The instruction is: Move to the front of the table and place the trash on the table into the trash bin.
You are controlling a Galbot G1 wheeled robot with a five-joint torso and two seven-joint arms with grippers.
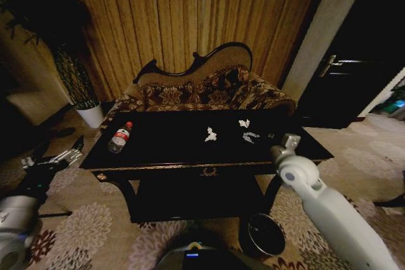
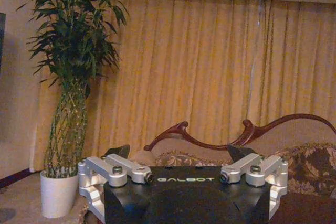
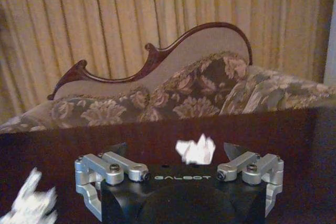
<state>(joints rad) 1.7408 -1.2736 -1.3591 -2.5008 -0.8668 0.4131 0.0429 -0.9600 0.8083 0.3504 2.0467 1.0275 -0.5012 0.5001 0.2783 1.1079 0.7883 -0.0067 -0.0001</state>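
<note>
The right gripper grabs the farther white paper wad by its crumpled middle (image 1: 244, 124) next, to drop this trash into the trash bin (image 1: 264, 235).
The black table (image 1: 171, 140) stands straight ahead. The trash lies on it: a clear bottle (image 1: 119, 137) with a red cap near the left end, and two white paper wads (image 1: 211, 134) (image 1: 244, 122) right of centre. My right gripper (image 1: 253, 135) hovers open over the table's right part, just short of the farther wad (image 3: 195, 149), which sits ahead between its fingers (image 3: 233, 150); the other wad (image 3: 29, 203) lies off to one side. My left gripper (image 1: 74, 147) hangs open beside the table's left corner, off the table. The round trash bin (image 1: 264, 235) stands on the carpet by the table's front right leg.
A carved-back patterned sofa (image 1: 202, 93) runs along the table's far side, with curtains behind it. A tall plant in a white pot (image 1: 92, 115) stands at the far left. A dark door (image 1: 345, 74) is at the right. Patterned carpet lies around the table.
</note>
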